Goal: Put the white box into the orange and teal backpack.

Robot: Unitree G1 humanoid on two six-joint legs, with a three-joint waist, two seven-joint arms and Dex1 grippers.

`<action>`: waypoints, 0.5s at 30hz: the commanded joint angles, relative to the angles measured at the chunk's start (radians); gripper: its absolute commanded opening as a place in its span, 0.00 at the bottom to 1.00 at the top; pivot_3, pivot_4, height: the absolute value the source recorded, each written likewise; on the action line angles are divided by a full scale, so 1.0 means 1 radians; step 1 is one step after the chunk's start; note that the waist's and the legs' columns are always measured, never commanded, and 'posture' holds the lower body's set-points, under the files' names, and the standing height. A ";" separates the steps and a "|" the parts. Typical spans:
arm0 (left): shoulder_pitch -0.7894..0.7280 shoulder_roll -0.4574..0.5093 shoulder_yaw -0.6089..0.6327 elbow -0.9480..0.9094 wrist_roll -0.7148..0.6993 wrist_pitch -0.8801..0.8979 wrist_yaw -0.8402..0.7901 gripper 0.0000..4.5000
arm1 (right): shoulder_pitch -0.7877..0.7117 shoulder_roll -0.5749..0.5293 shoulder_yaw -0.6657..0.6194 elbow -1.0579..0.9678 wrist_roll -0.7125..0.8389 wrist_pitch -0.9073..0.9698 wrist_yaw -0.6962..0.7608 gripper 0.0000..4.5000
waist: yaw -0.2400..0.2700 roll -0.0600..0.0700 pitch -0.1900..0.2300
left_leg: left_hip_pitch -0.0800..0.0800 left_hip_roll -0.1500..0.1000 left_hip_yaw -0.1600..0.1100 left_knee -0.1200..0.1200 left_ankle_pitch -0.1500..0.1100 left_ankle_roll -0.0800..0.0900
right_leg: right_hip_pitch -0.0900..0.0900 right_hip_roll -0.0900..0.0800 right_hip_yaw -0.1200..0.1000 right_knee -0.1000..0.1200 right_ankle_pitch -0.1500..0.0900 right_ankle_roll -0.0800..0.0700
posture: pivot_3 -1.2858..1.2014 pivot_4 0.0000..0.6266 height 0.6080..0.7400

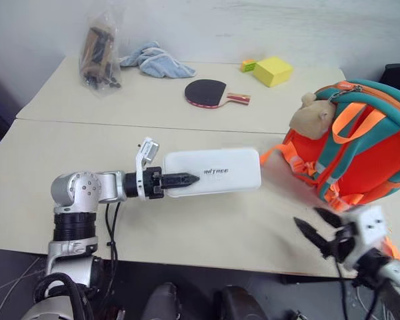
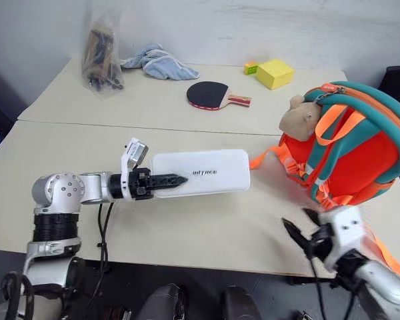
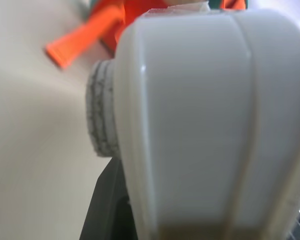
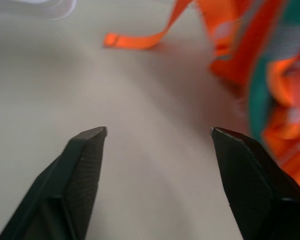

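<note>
Next, my right gripper grabs the backpack's orange and teal front, which readies the backpack for the white box [image 1: 220, 172].
The white box [image 1: 220, 172], flat with dark lettering on top, lies level over the middle of the near table. My left gripper [image 1: 187, 180] is shut on its left end, one black finger lying across its top. In the left wrist view the box's end [image 3: 200, 115] looms close. To the right of the box stands the orange and teal backpack [image 1: 363, 150], a tan plush animal [image 1: 313, 117] on its upper left and an orange strap [image 4: 140, 39] trailing on the table. My right gripper [image 1: 315, 227] hovers open by the table's front edge below the backpack, nothing between its fingers [image 4: 85, 165].
On the far table lie a table tennis paddle [image 1: 207, 92], a yellow block [image 1: 273, 71] with a small green and orange block [image 1: 248, 65], a blue cloth [image 1: 157, 61] and a plastic bag of dark items [image 1: 100, 53]. A seam [image 1: 153, 125] divides the two tables.
</note>
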 commanded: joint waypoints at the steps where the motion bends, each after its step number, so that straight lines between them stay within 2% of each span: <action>1: -0.011 0.019 0.098 -0.005 -0.030 -0.087 0.029 0.28 | -0.116 -0.069 -0.056 0.049 0.043 0.041 -0.059 0.99 | -0.011 -0.003 0.002 | 0.001 0.001 0.000 0.000 0.000 -0.001 | 0.000 0.001 0.000 0.000 0.000 0.000 | 0.52 0.24 1.00; 4: -0.016 0.041 0.095 0.019 -0.024 -0.120 0.027 0.28 | -0.222 -0.110 -0.013 0.102 0.070 0.086 -0.070 0.99 | -0.010 -0.002 0.002 | 0.001 0.001 0.000 -0.002 0.001 -0.002 | 0.000 0.002 0.000 0.000 0.000 0.000 | 0.52 0.24 1.00; 7: -0.025 0.072 0.069 0.080 0.015 -0.189 0.005 0.28 | -0.392 -0.120 0.067 0.187 0.101 0.113 -0.071 0.99 | -0.004 -0.002 0.003 | 0.000 0.001 0.000 -0.003 0.001 -0.002 | -0.001 0.002 0.001 -0.001 0.000 0.000 | 0.52 0.24 1.00; 13: -0.054 0.099 0.036 0.143 0.039 -0.311 -0.038 0.28 | -0.715 -0.057 0.174 0.481 0.030 0.057 -0.133 0.99 | 0.005 -0.002 0.004 | -0.005 0.001 0.000 0.000 0.001 -0.002 | -0.007 0.001 0.001 0.001 0.000 0.000 | 0.52 0.24 1.00; 15: -0.041 0.098 0.029 0.111 0.055 -0.380 -0.042 0.28 | -0.754 -0.044 0.176 0.542 0.014 0.010 -0.110 0.91 | 0.009 -0.002 0.004 | -0.015 0.001 0.000 0.002 0.003 -0.001 | -0.017 0.001 0.000 0.004 0.000 0.000 | 0.52 0.24 1.00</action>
